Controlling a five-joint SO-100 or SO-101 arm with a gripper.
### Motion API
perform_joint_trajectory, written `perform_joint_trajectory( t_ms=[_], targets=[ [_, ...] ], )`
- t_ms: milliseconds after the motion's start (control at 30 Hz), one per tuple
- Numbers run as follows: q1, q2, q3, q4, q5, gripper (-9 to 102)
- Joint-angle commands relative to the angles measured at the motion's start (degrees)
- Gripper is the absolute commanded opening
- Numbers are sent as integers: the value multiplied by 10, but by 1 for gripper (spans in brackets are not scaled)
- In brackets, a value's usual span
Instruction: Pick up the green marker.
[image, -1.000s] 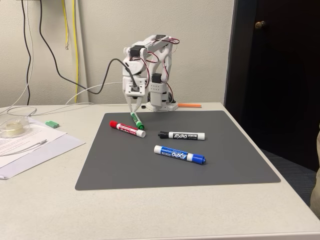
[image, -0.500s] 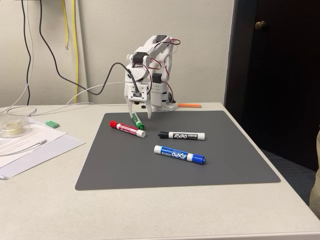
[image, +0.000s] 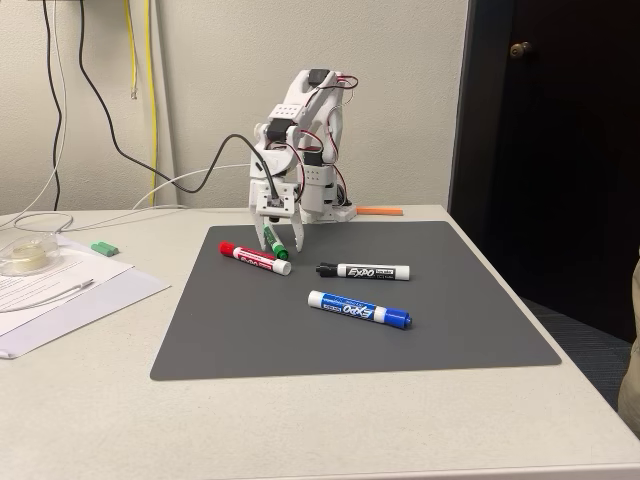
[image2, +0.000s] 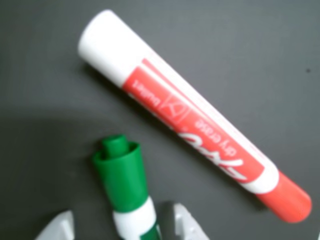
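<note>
My gripper should next grab the marker's body close to the green cap (image: 275, 243) to pick up the green marker.
The green marker (image: 275, 243) lies on the grey mat (image: 440, 330) near its back left, green cap toward the camera. My gripper (image: 283, 248) stands over it, open, with one finger on each side of the barrel. In the wrist view the green cap (image2: 122, 175) points up between my white fingertips (image2: 181, 222), with a wide gap on the left side. My gripper (image2: 120, 227) is not pressing on the marker. The red marker (image: 255, 257) (image2: 185, 117) lies just beside the green cap.
A black marker (image: 363, 271) and a blue marker (image: 358, 309) lie further forward on the mat. A small green block (image: 104, 247), papers (image: 60, 290) and a tape roll (image: 22, 257) sit on the table at left. An orange strip (image: 380, 211) lies beside the arm's base.
The gripper has opened, moved slightly right and come down, so its fingers now straddle the green marker. The markers have not moved.
</note>
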Motion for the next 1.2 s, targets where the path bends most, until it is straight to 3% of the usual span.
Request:
perform_joint_trajectory(
  t_ms=[0, 133, 433, 800, 967, 1167],
  targets=[
    [7, 4, 26, -40, 3, 21],
    [2, 5, 32, -45, 11, 10],
    [-2, 6, 42, -61, 20, 3],
    [-17, 28, 42, -46, 45, 3],
    [-48, 81, 18, 18, 96, 3],
    [-114, 92, -114, 165, 221, 4]
  ],
)
